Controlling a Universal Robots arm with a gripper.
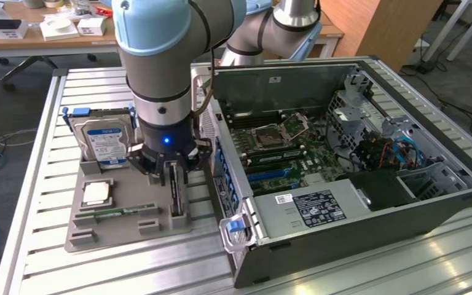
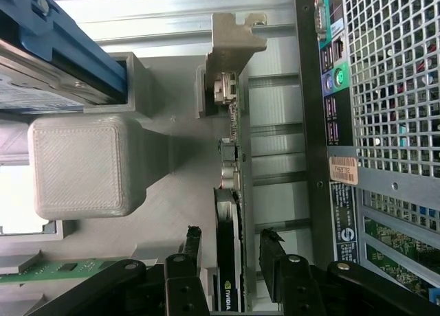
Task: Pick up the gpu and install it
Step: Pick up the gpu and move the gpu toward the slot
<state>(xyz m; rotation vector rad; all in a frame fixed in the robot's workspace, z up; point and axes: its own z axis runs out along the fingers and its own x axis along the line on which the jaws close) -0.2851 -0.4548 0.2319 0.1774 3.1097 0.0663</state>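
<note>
The GPU's black shroud (image 2: 226, 251) has my fingers reaching down on both sides of it, above the grey holder tray (image 2: 182, 192), so my gripper needs to close on it now.
The gpu (image 1: 177, 198) stands on its long edge in a slot of the grey holder tray (image 1: 129, 230), beside the open computer case (image 1: 367, 203). In the wrist view I look along the gpu (image 2: 227, 288) edge-on, black shroud nearest and the silver end bracket (image 2: 232, 34) at its far end. My gripper (image 1: 175, 171) hangs straight over the card. It is open, and the two black fingertips (image 2: 191, 242) flank the card, one on each side, with a small gap on both sides. Nothing is held.
The tray also carries an upright hard drive (image 1: 105, 140) in a blue frame, a CPU (image 1: 96, 193) and a RAM stick (image 1: 125, 212). The case's rear wall (image 2: 385, 123) stands close beside the gpu. Inside lies the motherboard (image 1: 289, 153). Everything rests on a slatted metal table (image 1: 137, 270).
</note>
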